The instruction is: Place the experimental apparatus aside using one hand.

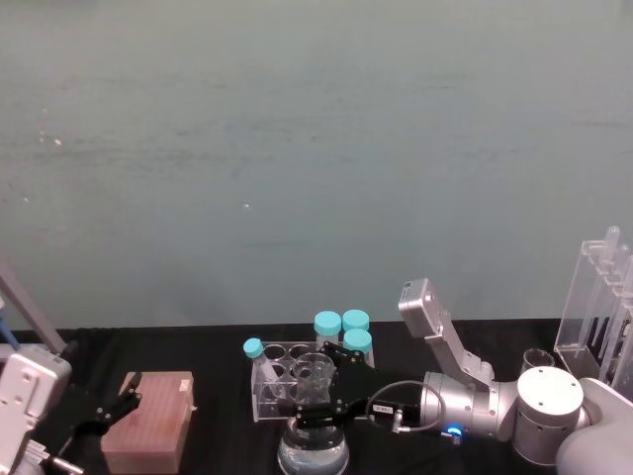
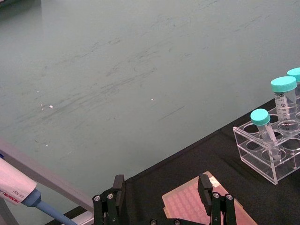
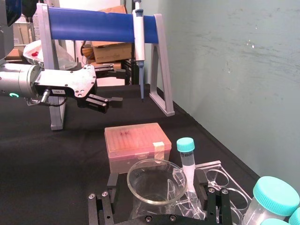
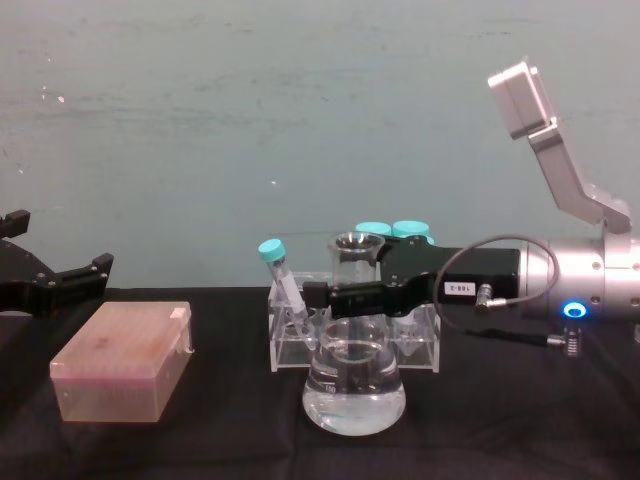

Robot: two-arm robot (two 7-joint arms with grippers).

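Note:
I should next grab the large conical flask by its narrow, straight neck (image 4: 355, 272) with my right gripper, because the flask widens into a wide, sloping body (image 4: 354, 392).
A large conical flask (image 4: 355, 388) of clear glass stands on the black table, just in front of a low clear tube rack. My right gripper (image 4: 356, 294) reaches in from the right at the height of its neck. The right gripper (image 3: 157, 187) is open, with the flask's mouth (image 3: 152, 180) between its fingers and a gap on each side. At the far right stands the tall acrylic rack of long glass tubes (image 1: 601, 309), with the small glass beaker (image 1: 537, 360) in front of it. My left gripper (image 2: 161, 187) hovers open over a pink box at the left.
The low clear tube rack (image 4: 300, 345) holds teal-capped tubes (image 1: 342, 327), one tube leaning at its left end. A pink tip box (image 4: 122, 372) lies at the left. A blue-barred pipette stand (image 3: 93, 23) stands beyond the left gripper. A teal wall backs the table.

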